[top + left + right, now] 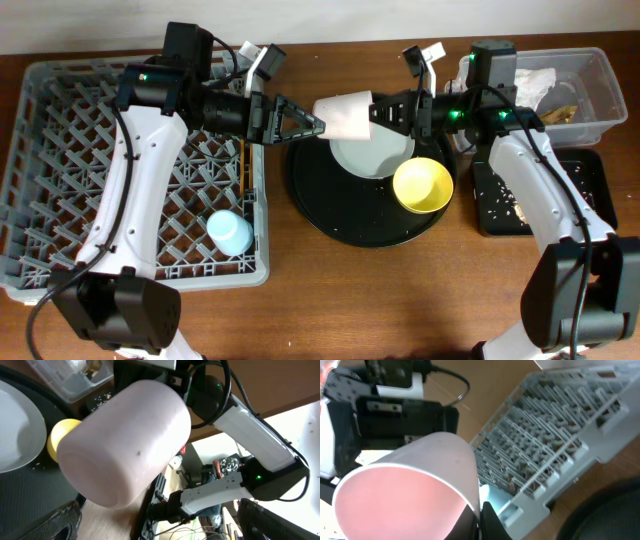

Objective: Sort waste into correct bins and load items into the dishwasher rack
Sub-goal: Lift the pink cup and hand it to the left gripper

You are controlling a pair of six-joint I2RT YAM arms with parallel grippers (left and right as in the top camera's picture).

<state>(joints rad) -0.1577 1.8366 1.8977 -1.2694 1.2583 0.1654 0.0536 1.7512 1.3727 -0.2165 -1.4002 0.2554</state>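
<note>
I should next grab the pale pink cup with my left gripper around its base [325, 118]. The cup's rim then stays free to go first into the dishwasher rack [60, 150].
My right gripper [385, 112] is shut on the rim of the pale pink cup [345, 115]. It holds the cup on its side above the white plate [372, 155]. In the right wrist view, one finger [480, 521] is inside the cup [405, 490] and one outside. My left gripper [308, 124] is open, its fingertips at the cup's base. In the left wrist view the cup [125, 440] fills the space ahead of the spread fingers [160, 527]. The yellow bowl [422, 185] sits beside the plate. The light blue cup [230, 232] lies in the dishwasher rack [60, 150]. Chopsticks are partly in view at the rack's right side.
Plate and bowl rest on a large round black tray [340, 218]. At the right, a clear tub [598, 95] holds a white napkin [530, 85] and golden-brown scraps [560, 113]. A shallow black tray [590, 185] with crumbs lies in front of it.
</note>
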